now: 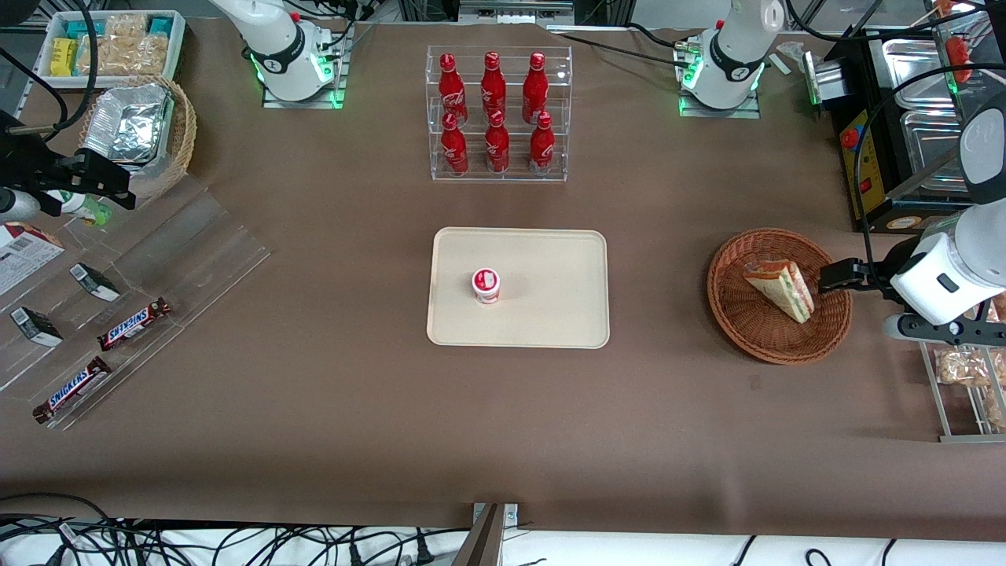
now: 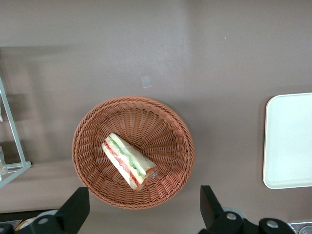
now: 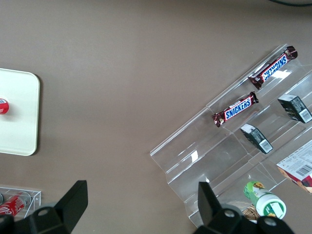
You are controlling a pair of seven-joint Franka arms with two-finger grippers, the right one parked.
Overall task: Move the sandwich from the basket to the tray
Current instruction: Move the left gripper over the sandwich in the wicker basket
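Observation:
The left gripper grips the sandwich by its outer bread slices next, since the sandwich is long from end to end but narrow across its filling (image 1: 790, 284).
The sandwich (image 1: 780, 288), a pale bread wedge with green and red filling, lies on its side in the round reddish-brown basket (image 1: 727, 314) toward the working arm's end of the table. My left gripper (image 1: 838, 277) hovers over the basket's rim on the side nearest the working arm, open and holding nothing. From the wrist, the sandwich (image 2: 127, 161) rests in the basket (image 2: 165, 126), and the gripper (image 2: 141, 214) sits high above its rim, both fingers spread wide apart. The cream tray (image 1: 550, 259) lies flat at the table's middle; its edge (image 2: 290, 141) also shows from the wrist.
A small red-and-white cup (image 1: 486, 284) stands on the tray. A clear rack of red bottles (image 1: 498, 114) stands farther from the front camera. A metal rack with snack bags (image 1: 963, 377) is beside the gripper. Clear shelves with Snickers bars (image 1: 134, 324) lie toward the parked arm's end.

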